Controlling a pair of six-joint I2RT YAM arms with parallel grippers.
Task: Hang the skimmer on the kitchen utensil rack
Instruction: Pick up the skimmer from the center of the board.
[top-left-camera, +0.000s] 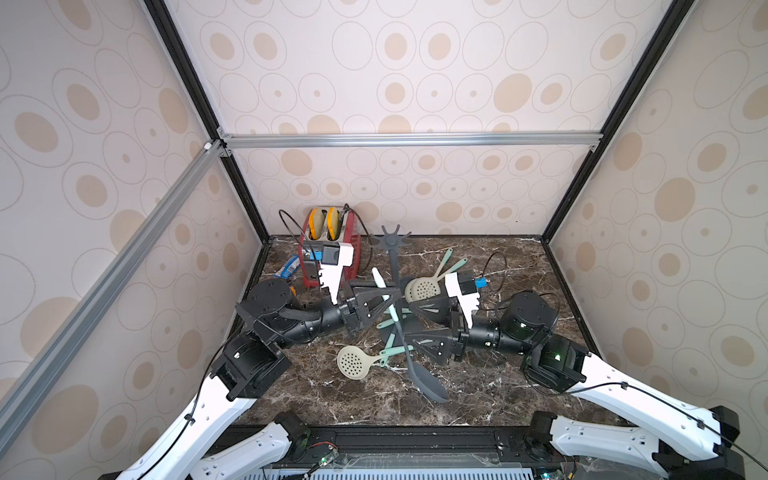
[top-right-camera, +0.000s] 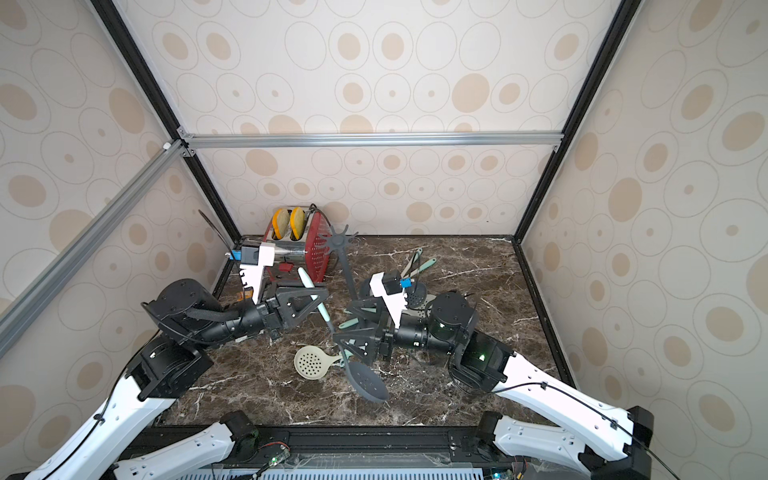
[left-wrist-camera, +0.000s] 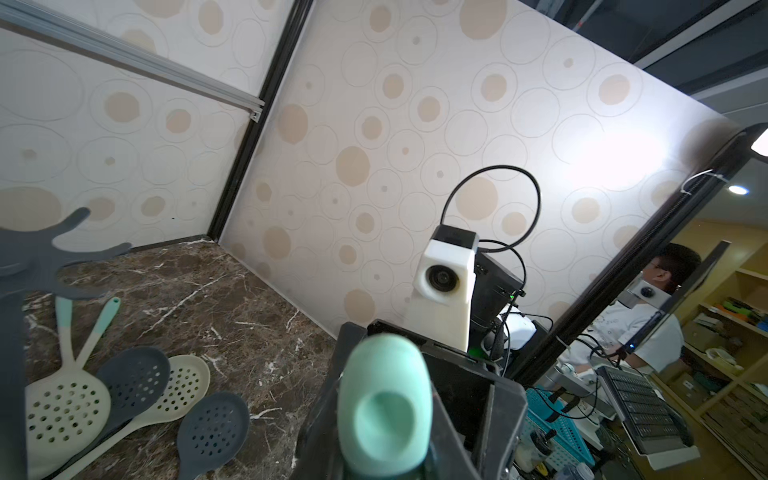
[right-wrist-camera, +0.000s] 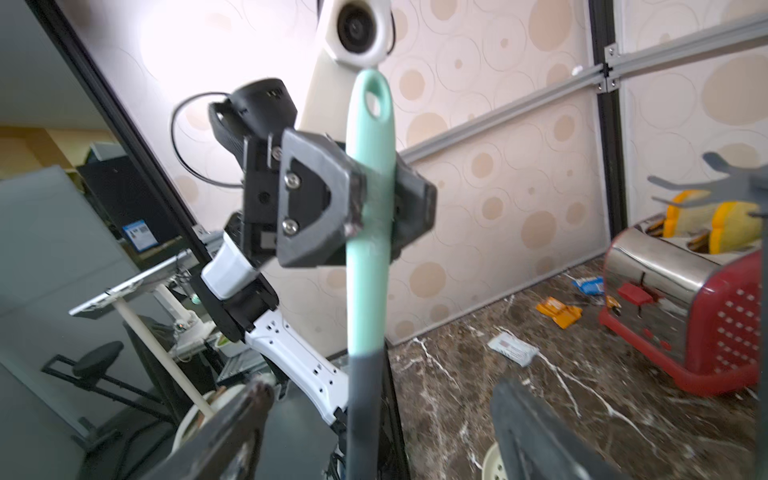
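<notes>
My right gripper will next grab the skimmer by the lower part of its mint-green handle. That leaves the handle's hanging hole (left-wrist-camera: 384, 403) free to hang on the rack.
The skimmer (top-left-camera: 431, 385), mint handle above a dark grey perforated head, hangs in the air over the table's middle. My left gripper (top-left-camera: 388, 303) is shut on its mint handle (right-wrist-camera: 370, 249); the handle's end with the hanging hole (left-wrist-camera: 384, 403) fills the left wrist view. My right gripper (right-wrist-camera: 374, 424) is open, its fingers (right-wrist-camera: 232, 428) standing wide on either side of the dark lower shaft without touching it. The kitchen utensil rack (top-left-camera: 390, 239), a dark grey pole with a crown of hooks (top-right-camera: 337, 241), stands just behind both grippers.
A red toaster (top-left-camera: 328, 249) with two bread slices stands at the back left. A cream skimmer (top-left-camera: 352, 362) lies under the held one; more skimmers (left-wrist-camera: 133, 382) lie by the rack's base. Small wrappers (right-wrist-camera: 557, 309) are scattered near the toaster.
</notes>
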